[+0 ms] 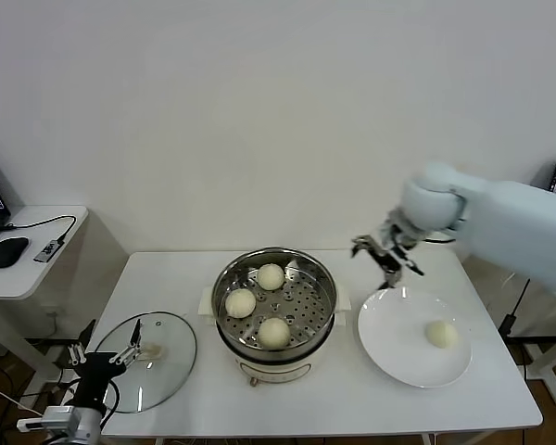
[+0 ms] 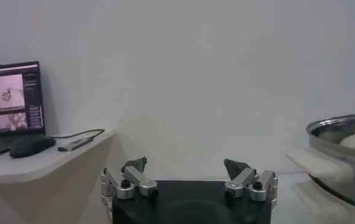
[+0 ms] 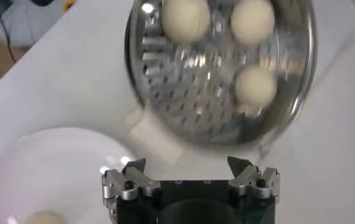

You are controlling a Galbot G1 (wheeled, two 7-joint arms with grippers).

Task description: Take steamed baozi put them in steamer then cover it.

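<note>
The last baozi should be grabbed next by its rounded sides with my right gripper, so that I can move it into the steamer.
Three cream-white baozi [image 1: 271, 276] lie on the perforated tray of the steel steamer [image 1: 224, 292] at the table's middle; they also show in the right wrist view [image 3: 253, 85]. A fourth baozi [image 1: 442, 334] lies on the white plate [image 1: 389, 343] to the right. My right gripper [image 1: 386, 258] is open and empty, in the air above the table between the steamer and the plate's far edge. My left gripper [image 1: 102, 353] is open and empty, parked low at the table's front left by the glass lid [image 1: 167, 352].
A side desk [image 1: 28, 269] with a mouse and cable stands at the far left. In the left wrist view a monitor [image 2: 10, 97] sits on it and the steamer's rim [image 2: 341, 125] shows.
</note>
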